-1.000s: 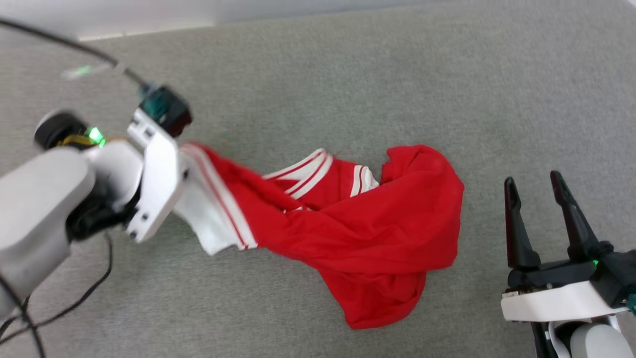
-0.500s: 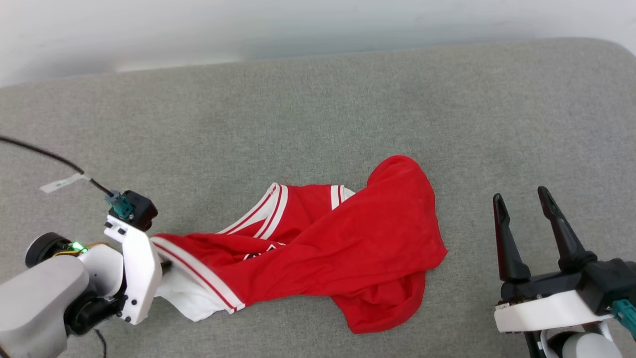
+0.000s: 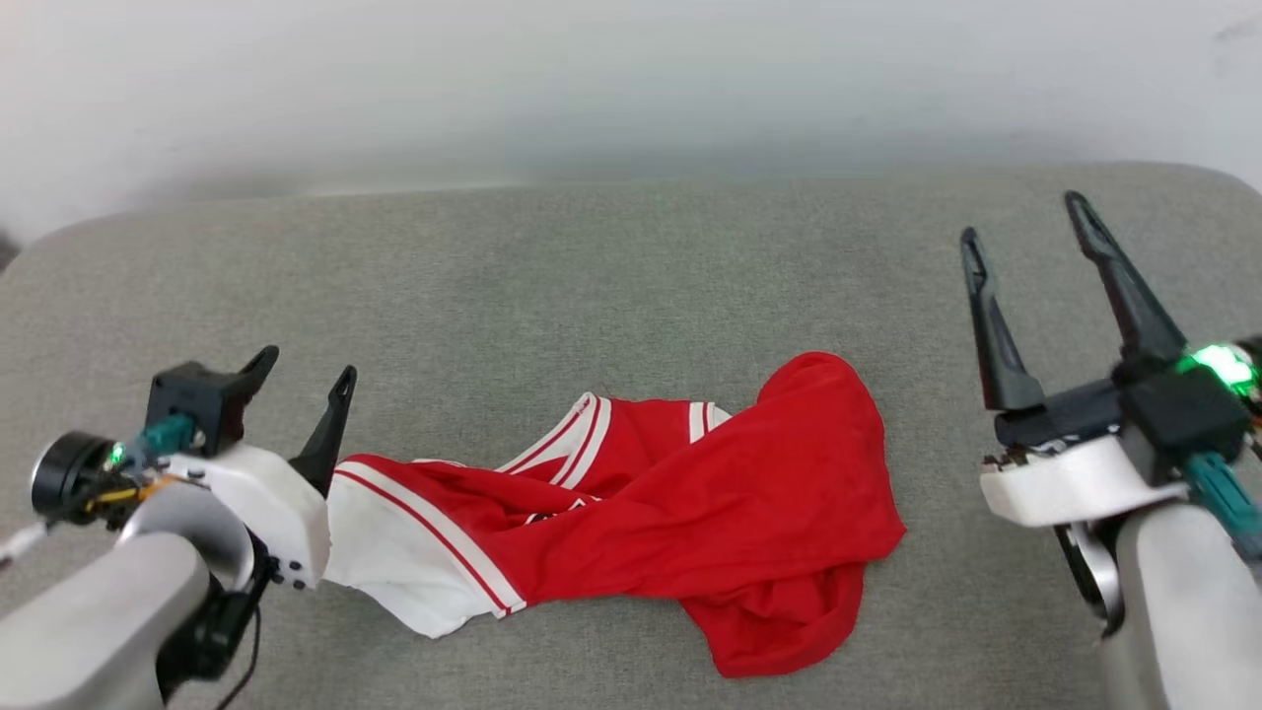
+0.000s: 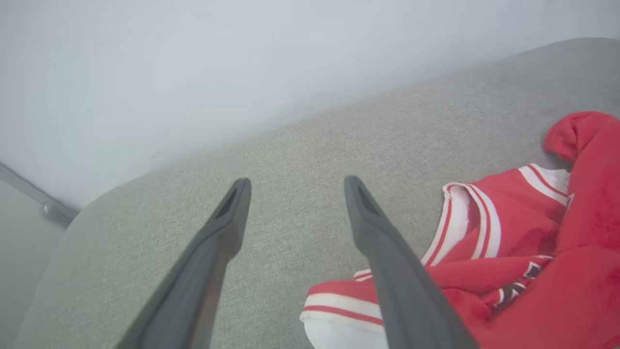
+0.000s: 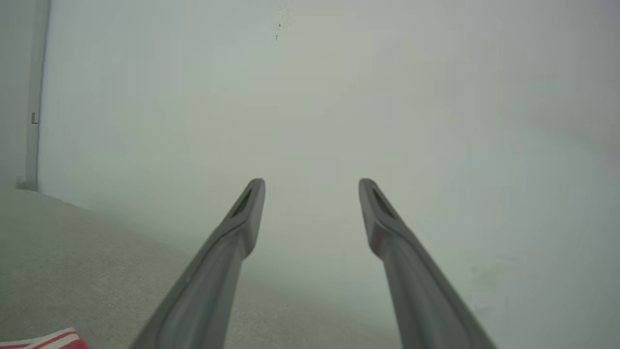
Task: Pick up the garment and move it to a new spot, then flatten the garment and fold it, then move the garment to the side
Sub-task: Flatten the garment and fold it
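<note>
My left gripper next pinches the garment by the outer edge of its white sleeve (image 3: 381, 602), which sticks out, since the red cloth (image 3: 698, 509) lies bunched in slack folds.
The garment (image 3: 690, 513) lies crumpled on the grey cushioned surface (image 3: 592, 276), a red shirt with a white, red-striped sleeve at its left end. In the left wrist view the garment (image 4: 533, 252) is bunched at the lower right. My left gripper (image 3: 304, 373) stands open just left of the white sleeve, its fingers raised clear of the cloth. My right gripper (image 3: 1025, 217) is open at the right, well apart from the shirt and lifted. The left gripper (image 4: 295, 182) and the right gripper (image 5: 312, 182) each hold nothing. A striped scrap of the garment (image 5: 53, 338) peeks in at the right wrist view's bottom left.
A pale wall (image 3: 631, 89) rises behind the surface's far edge. Bare grey fabric extends beyond the shirt toward the back and to both sides. The surface's rounded left corner (image 4: 87, 213) is near my left gripper.
My left gripper has let go of the white sleeve and opened, lifting off it. The head camera tilted up, bringing the wall into view. The right gripper rose, still open.
</note>
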Controlling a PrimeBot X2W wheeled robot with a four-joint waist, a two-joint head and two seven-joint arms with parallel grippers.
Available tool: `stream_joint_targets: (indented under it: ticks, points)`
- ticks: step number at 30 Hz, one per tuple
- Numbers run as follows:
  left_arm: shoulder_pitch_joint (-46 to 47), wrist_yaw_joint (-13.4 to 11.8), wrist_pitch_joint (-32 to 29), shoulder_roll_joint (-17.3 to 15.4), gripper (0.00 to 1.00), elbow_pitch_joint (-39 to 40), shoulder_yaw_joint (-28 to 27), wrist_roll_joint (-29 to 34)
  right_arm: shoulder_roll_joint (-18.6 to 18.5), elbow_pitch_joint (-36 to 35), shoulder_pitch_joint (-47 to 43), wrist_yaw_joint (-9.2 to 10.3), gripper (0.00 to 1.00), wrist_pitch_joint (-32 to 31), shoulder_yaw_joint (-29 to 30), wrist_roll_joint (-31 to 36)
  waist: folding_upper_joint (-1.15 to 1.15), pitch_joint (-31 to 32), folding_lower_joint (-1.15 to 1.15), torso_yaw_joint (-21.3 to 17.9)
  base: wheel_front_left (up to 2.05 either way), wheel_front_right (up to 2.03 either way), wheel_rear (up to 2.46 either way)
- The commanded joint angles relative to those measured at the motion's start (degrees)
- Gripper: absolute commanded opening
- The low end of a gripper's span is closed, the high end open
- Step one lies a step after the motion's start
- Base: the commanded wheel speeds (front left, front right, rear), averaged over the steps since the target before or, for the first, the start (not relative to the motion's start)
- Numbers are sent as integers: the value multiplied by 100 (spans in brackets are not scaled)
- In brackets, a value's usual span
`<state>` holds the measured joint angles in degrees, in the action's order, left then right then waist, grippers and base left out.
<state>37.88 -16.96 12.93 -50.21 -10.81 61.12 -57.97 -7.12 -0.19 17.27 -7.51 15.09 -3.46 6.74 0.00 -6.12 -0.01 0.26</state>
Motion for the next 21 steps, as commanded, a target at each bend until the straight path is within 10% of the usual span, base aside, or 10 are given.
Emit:
stream_joint_targets:
  ticks: [1, 11, 21]
  points:
    - [-161, -138, 86, 18, 100, 84, -73, 65, -108, 142, 140, 4, 100, 12, -115, 16, 0, 37, 1, 36, 0, 0, 0]
    - [-1735, -1627, 225, 624, 100, 1397, -1907, 1554, -1562, 1697, 1829, 4, 100, -1777, -2155, -1550, 0, -77, 1, 169, 0, 0, 0]
    - [-3204, -1640, 228, 1973, 100, 2029, -3717, 3192, -2995, 1452, 3138, 4, 100, -4910, -4468, -4713, 0, -495, 1, 390, 0, 0, 0]
